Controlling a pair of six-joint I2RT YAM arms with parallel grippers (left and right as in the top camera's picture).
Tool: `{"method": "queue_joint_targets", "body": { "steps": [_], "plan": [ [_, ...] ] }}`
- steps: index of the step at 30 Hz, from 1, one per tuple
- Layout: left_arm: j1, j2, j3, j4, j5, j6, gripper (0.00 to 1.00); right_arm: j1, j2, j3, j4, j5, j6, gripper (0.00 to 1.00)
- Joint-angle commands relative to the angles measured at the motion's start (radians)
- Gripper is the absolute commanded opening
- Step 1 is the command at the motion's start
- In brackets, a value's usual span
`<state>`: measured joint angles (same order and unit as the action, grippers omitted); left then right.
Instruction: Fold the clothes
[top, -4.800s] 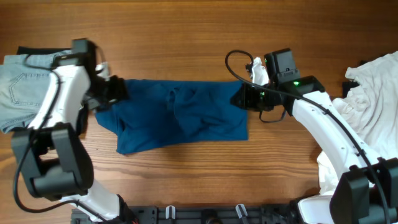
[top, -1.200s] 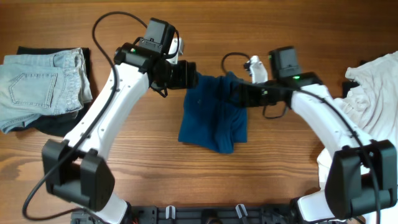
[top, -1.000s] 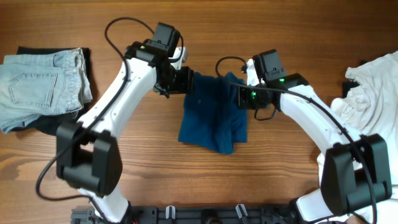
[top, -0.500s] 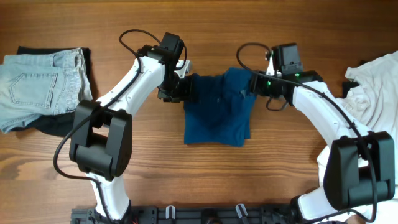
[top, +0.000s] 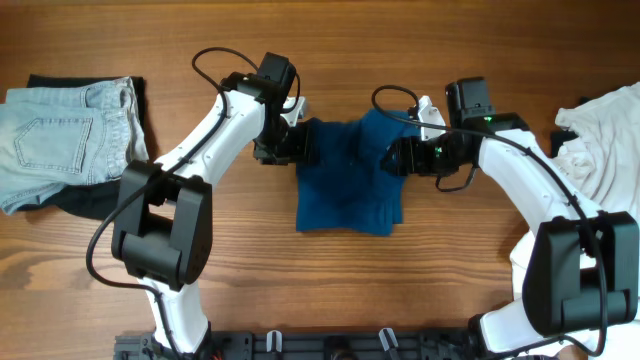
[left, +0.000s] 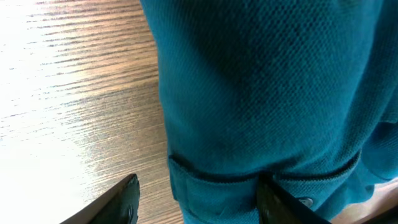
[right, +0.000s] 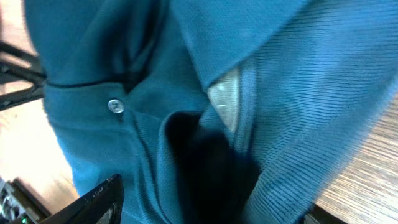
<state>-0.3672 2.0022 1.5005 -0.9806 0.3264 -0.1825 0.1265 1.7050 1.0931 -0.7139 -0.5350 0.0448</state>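
Observation:
Next, my left gripper grabs the folded blue pants by their left side edge (top: 304, 150) (left: 191, 191), layers together, and lays them on the denim.
The dark blue garment lies folded into a rough square at the table's middle. My left gripper (top: 298, 146) is at the garment's upper left corner. In the left wrist view the gripper (left: 198, 188) is open: the garment's edge (left: 249, 180) lies between the spread fingers, and bare wood shows beside the left finger (left: 121, 200). My right gripper (top: 396, 158) rests over the garment's upper right part. Seen from the right wrist, that gripper (right: 211, 202) is open above the folded blue cloth and a button (right: 114, 106), pinching nothing.
Folded pale denim (top: 60, 140) lies on a black garment (top: 92, 202) at the far left. A white garment (top: 600, 160) is heaped at the right edge. A cable loops above the right wrist (top: 395, 95). Bare wood surrounds the dark blue garment.
The right gripper has opened, let go of the dark blue garment and slid toward the table's front, over the folded cloth. The dark blue garment has settled flat. The left arm has held still for the last half second.

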Motion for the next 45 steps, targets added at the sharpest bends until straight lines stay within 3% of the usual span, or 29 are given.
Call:
{"method": "queue_joint_targets", "body": {
  "steps": [1,3,5,11,12,14,16,20,24,26,28,31,40,45],
  "plan": [
    [-0.001,0.016,-0.011,0.019,-0.003,0.022,0.59,0.031,0.0,-0.063,0.056,-0.037,0.057,0.4],
    [-0.001,0.016,-0.011,0.025,-0.003,0.022,0.59,0.042,0.0,-0.108,0.103,0.039,0.134,0.18],
    [-0.001,0.016,-0.011,0.024,-0.003,0.022,0.58,0.042,-0.001,-0.119,0.087,0.138,0.193,0.04],
    [-0.001,0.016,-0.011,0.016,-0.014,0.022,0.58,0.03,-0.064,-0.047,-0.176,0.448,0.298,0.05],
    [-0.001,0.016,-0.011,0.016,-0.022,0.022,0.58,0.03,-0.076,-0.045,-0.19,0.449,0.298,0.13],
    [-0.001,0.016,-0.011,0.016,-0.033,0.022,0.58,0.03,-0.095,-0.045,-0.202,0.446,0.294,0.53],
    [0.0,0.016,-0.011,0.015,-0.033,0.022,0.64,0.027,-0.113,-0.045,-0.209,0.463,0.296,0.59],
    [0.02,0.013,-0.01,-0.021,-0.032,0.022,0.82,0.0,-0.166,-0.025,-0.202,0.438,0.294,0.54],
    [0.071,-0.007,-0.01,-0.068,-0.014,0.023,0.84,-0.002,-0.24,-0.011,-0.112,0.109,0.078,0.31],
    [0.102,-0.018,-0.01,-0.068,0.038,0.023,0.88,0.0,-0.246,-0.012,-0.089,0.082,0.087,0.16],
    [0.125,-0.019,-0.01,-0.047,0.138,0.058,0.9,0.011,-0.219,-0.028,-0.063,0.084,0.089,0.1],
    [0.138,-0.017,-0.01,-0.01,0.279,0.101,0.94,0.04,-0.143,-0.067,-0.001,0.085,0.09,0.08],
    [0.06,-0.01,-0.052,0.066,0.286,0.1,1.0,0.053,0.182,-0.079,0.052,0.085,0.113,0.06],
    [0.016,0.036,-0.167,0.232,0.307,-0.017,1.0,0.053,0.222,-0.079,0.059,0.085,0.116,0.06]
  ]
}}
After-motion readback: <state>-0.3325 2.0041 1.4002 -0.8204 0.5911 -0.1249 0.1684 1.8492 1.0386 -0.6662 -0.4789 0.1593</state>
